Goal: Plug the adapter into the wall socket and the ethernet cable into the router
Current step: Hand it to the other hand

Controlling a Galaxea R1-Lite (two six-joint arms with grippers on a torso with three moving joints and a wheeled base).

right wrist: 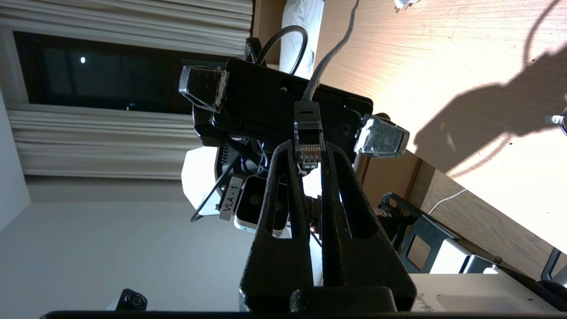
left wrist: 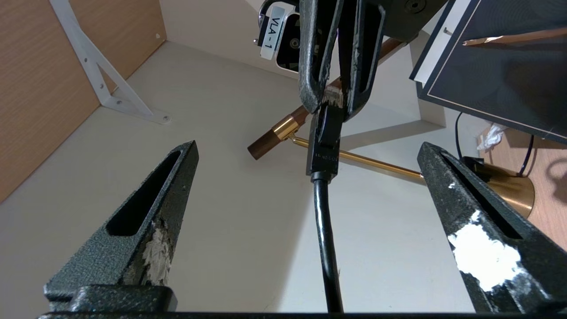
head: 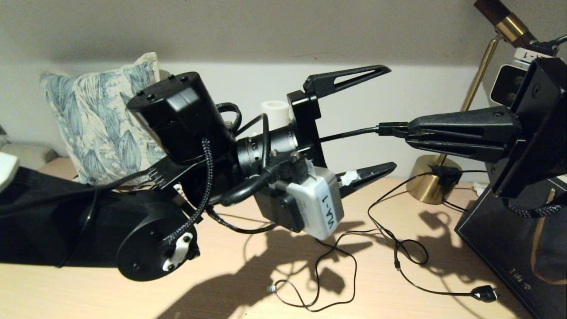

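Note:
My right gripper's fingers already cover the ethernet cable's clear tip, so my left gripper should grab its black plug body (head: 391, 129) next.
My right gripper (head: 408, 129) is shut on the clear clip connector (right wrist: 308, 142) of the black ethernet cable (head: 350, 133), held in the air above the table. From that connector the ethernet cable (left wrist: 325, 221) runs straight between the spread fingers of my left gripper (left wrist: 308, 148) toward its palm, touching neither finger. The left gripper (head: 389, 117) is open and faces the right gripper (left wrist: 332, 99) tip to tip. The adapter, the wall socket and the router are out of view.
A brass lamp base (head: 433, 180) stands at the back right; its black cord ends in a plug (head: 483, 293) on the wooden table (head: 88, 292). A black box (head: 509, 239) sits at the right edge. A thin black cable (head: 319, 283) loops mid-table. A patterned pillow (head: 102, 128) leans back left.

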